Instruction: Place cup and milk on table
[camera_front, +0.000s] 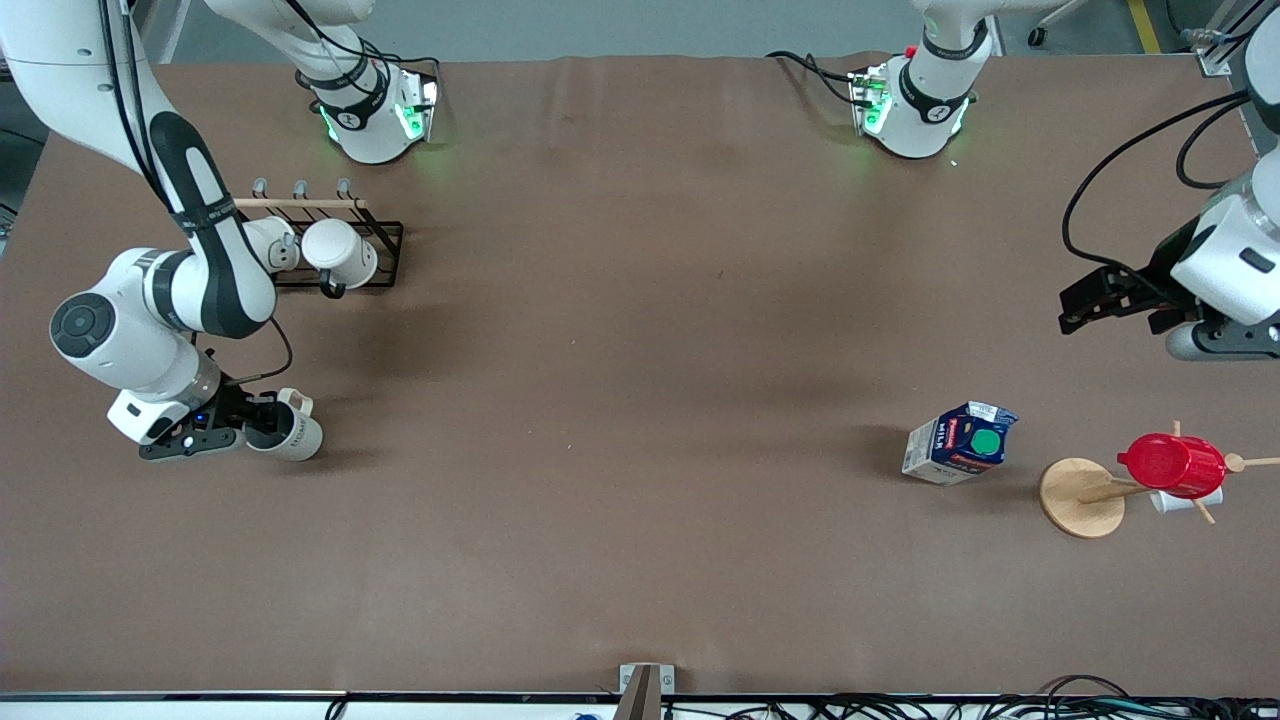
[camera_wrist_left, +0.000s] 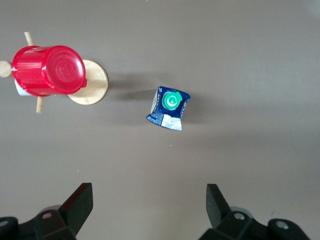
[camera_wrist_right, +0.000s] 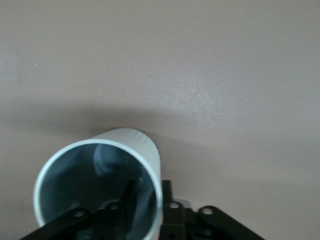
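Observation:
The milk carton should next be grabbed by its end with the cap (camera_front: 985, 439) with my left gripper, so it can be set on the tabletop beside the cup (camera_front: 300, 436).
The cream-white cup (camera_front: 290, 432) with a dark grey interior lies tilted, low at the brown table (camera_front: 640, 330), toward the right arm's end; I cannot tell if it touches. My right gripper (camera_front: 262, 420) is shut on the cup's rim, one finger inside and one outside, as the right wrist view shows, with gripper (camera_wrist_right: 149, 200) and cup (camera_wrist_right: 95, 175). The blue and white milk (camera_front: 962, 443) with its green cap stands on the table toward the left arm's end. My left gripper (camera_front: 1075, 310) is open and empty in the air, over bare table beside the milk (camera_wrist_left: 169, 108); its jaws stand wide apart (camera_wrist_left: 149, 195).
A black rack (camera_front: 385, 235) with a wooden bar holds two white mugs (camera_front: 340, 255) close to the right arm's base. A wooden mug tree with a round base (camera_front: 1082, 497) carries a red cup (camera_front: 1175, 465) beside the milk, also in the left wrist view (camera_wrist_left: 47, 70).

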